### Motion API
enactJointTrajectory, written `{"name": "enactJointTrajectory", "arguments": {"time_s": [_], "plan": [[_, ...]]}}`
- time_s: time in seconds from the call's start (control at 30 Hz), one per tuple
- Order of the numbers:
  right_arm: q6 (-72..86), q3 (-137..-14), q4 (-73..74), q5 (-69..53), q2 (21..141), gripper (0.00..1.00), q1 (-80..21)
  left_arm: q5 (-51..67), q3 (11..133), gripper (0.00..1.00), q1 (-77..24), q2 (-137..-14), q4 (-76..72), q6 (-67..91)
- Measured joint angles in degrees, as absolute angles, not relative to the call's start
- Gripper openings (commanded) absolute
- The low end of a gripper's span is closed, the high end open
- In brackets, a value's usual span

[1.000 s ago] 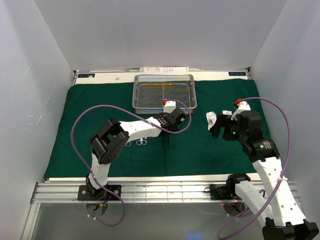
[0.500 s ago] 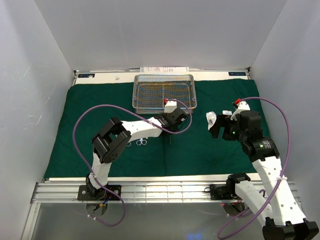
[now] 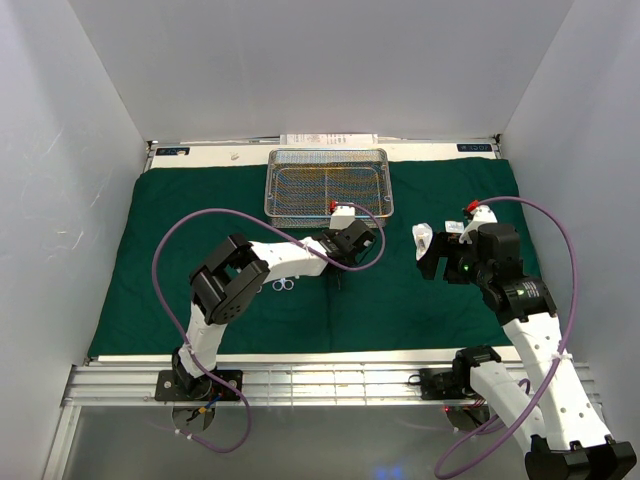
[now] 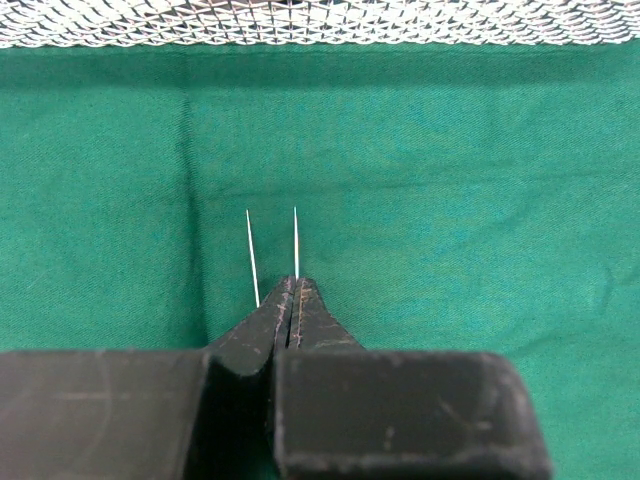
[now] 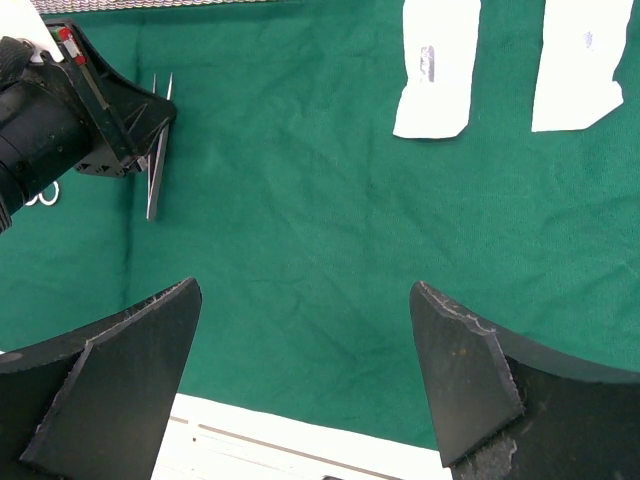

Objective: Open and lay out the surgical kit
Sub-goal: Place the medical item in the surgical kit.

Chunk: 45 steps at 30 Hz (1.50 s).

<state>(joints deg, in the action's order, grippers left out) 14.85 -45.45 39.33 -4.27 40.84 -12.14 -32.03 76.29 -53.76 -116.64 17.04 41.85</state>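
The thin tweezers are low over flat, empty cloth, so my left gripper needs to open now. The tweezers would end up on the cloth, short of the tray.
The dark green cloth (image 3: 200,250) lies spread flat. The silver wire-mesh tray (image 3: 326,180) stands at its back middle, and its edge shows in the left wrist view (image 4: 320,25). My left gripper (image 3: 347,258) is low on the cloth in front of the tray, shut on a thin tweezers (image 4: 296,240). A second thin metal tip (image 4: 252,255) lies just left of it. The tweezers also show in the right wrist view (image 5: 152,180). A small scissors (image 3: 283,284) lies under my left arm. Two white packets (image 5: 437,70) (image 5: 578,65) lie on the cloth. My right gripper (image 5: 300,340) is open and empty above the cloth.
White walls close in the left, right and back sides. The cloth's near edge meets a white table strip (image 5: 300,440) and a metal rail (image 3: 300,380). A white paper (image 3: 328,139) lies behind the tray. Purple cables loop off both arms.
My left arm's elbow has shifted a little to the right and now hides one scissors. The left gripper stays shut at the same spot. The right arm has barely moved.
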Motion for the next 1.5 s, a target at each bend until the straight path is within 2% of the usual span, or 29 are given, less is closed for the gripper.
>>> {"name": "enactJointTrajectory", "arguments": {"time_s": [0.17, 0.5, 0.77, 0.8, 1.17, 1.27, 1.5], "plan": [[14.98, -45.28, 39.31, -4.49, 40.82, 0.90, -12.14, -32.25, 76.27, 0.02, -53.76, -116.68, 17.04, 42.33], [15.64, -45.10, 39.33, -4.69, 40.27, 0.90, -12.14, -32.38, 76.20, 0.15, -53.76, -116.68, 17.06, 42.94], [16.05, -45.08, 39.33, -4.73, 40.03, 0.90, -12.14, -32.45, 76.23, 0.20, -53.76, -116.68, 17.52, 43.33], [16.08, -45.08, 39.33, -4.75, 39.94, 0.90, -12.14, -32.45, 76.23, 0.24, -53.76, -116.68, 17.56, 43.38], [16.12, -43.86, 39.35, -5.10, 39.05, 0.90, -12.14, -32.42, 77.06, 0.38, -53.76, -116.68, 19.57, 43.42], [16.12, -43.31, 39.27, -5.13, 38.98, 0.90, -12.14, -32.36, 78.22, 0.46, -53.76, -116.68, 21.43, 43.31], [16.12, -43.22, 39.31, -5.21, 38.39, 0.90, -12.14, -31.75, 80.99, 0.47, -53.76, -116.68, 23.16, 41.95]]}}
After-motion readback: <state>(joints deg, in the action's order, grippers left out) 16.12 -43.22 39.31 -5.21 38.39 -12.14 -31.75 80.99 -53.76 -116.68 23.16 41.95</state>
